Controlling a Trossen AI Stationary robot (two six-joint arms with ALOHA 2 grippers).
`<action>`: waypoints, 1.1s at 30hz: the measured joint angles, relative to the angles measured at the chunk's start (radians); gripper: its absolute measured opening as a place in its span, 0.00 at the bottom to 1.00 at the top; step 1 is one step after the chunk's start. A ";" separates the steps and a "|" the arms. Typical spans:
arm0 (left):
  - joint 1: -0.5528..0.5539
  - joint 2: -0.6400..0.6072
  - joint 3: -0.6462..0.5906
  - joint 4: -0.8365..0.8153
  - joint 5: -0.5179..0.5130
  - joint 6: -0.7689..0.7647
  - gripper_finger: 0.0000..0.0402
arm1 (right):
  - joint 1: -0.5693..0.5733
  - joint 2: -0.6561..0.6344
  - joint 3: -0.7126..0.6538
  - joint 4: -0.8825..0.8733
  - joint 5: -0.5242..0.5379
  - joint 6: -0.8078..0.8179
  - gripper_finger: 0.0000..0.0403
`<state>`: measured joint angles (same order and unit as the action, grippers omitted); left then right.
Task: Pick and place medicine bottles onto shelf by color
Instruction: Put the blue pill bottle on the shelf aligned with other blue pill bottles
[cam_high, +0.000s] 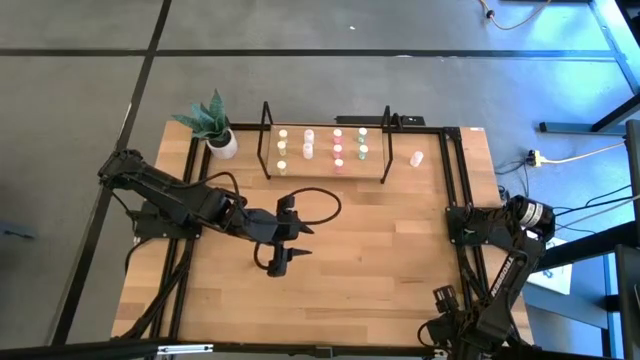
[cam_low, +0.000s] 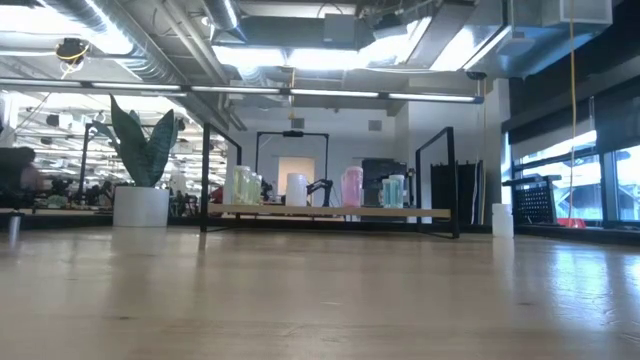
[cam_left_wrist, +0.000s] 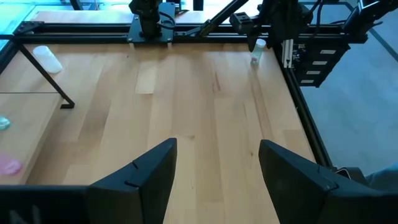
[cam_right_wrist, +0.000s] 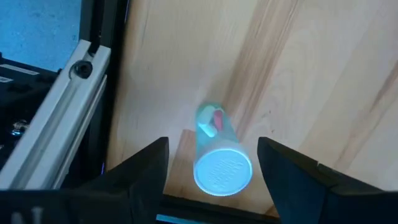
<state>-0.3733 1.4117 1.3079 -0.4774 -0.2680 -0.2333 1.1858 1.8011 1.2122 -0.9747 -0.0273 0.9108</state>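
Observation:
My fingers are on either side of the greenish bottle (cam_right_wrist: 214, 127), down past its white cap (cam_right_wrist: 222, 169). My right gripper needs to close on the bottle. Closing now would catch it.
The shelf (cam_high: 325, 172) stands at the table's far side with several medicine bottles (cam_high: 322, 146) in rows by colour: yellowish, white, pink, greenish. One pale bottle with a white cap (cam_right_wrist: 222, 169) stands upright on the table by the right-hand black frame. My right gripper (cam_right_wrist: 212, 155) points down over it, open, with a finger on either side and a gap to each. Another white bottle (cam_high: 417, 158) sits on the table right of the shelf. My left gripper (cam_high: 283, 264) hovers open over bare wood at mid-table, nothing between its fingers (cam_left_wrist: 149, 174).
A potted plant (cam_high: 215, 128) stands at the far left corner. Black rails (cam_high: 452, 180) run along the table's right side, close beside the capped bottle (cam_left_wrist: 255, 55). Bare wood (cam_high: 380, 260) lies between the two arms.

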 joint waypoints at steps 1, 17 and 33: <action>0.000 0.000 0.000 0.000 0.000 0.000 0.55 | 0.000 0.000 -0.003 0.003 0.000 0.001 0.62; -0.002 0.000 0.000 0.002 0.026 -0.001 0.55 | 0.000 0.000 -0.007 0.006 0.007 -0.052 0.55; -0.003 0.000 0.000 0.002 0.026 -0.003 0.55 | 0.000 0.000 -0.007 0.007 0.009 -0.052 0.35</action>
<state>-0.3763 1.4117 1.3079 -0.4757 -0.2417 -0.2359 1.1858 1.8011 1.2049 -0.9680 -0.0181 0.8583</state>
